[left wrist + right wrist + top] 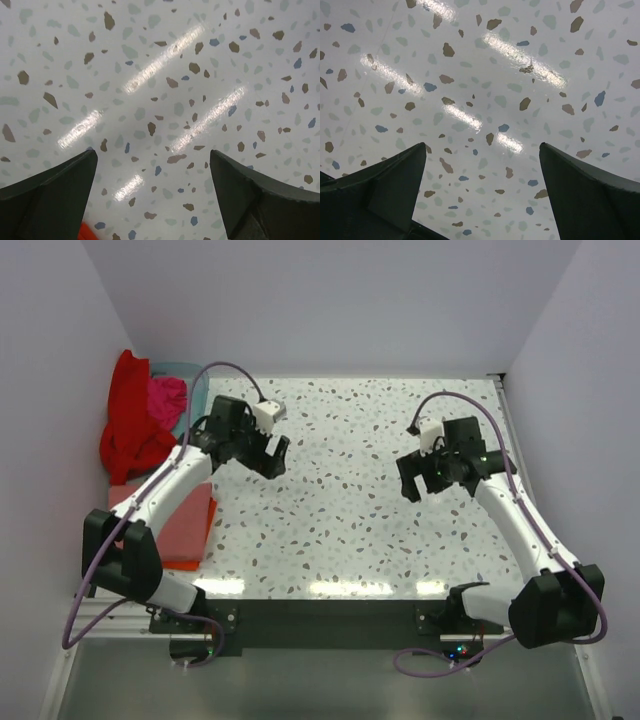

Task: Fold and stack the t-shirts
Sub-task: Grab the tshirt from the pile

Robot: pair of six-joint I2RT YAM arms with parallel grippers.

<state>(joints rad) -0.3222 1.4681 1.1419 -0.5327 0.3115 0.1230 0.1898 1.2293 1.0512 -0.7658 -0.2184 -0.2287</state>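
Note:
The far end of the red t-shirt is outside the tub. My left gripper needs to reach the shirt and grab its left edge, nearer my base than that end, to spread the shirt for folding.
A bright red t-shirt [128, 425] hangs over the rim of the teal tub at the far left, with a magenta-pink t-shirt [167, 397] bunched inside it. A stack of folded t-shirts, salmon-pink and orange [185, 530], lies flat at the left edge, partly under my left arm. A sliver of orange cloth [89, 233] shows in the left wrist view. My left gripper [273, 458] is open and empty above bare table, right of the tub. My right gripper [420, 480] is open and empty above bare table at the right. Both wrist views show speckled tabletop between the fingers.
The translucent teal plastic tub [190, 375] stands at the far left corner against the wall. White walls close in the speckled table [350, 510] on the left, back and right. A dark strip with the arm bases runs along the near edge.

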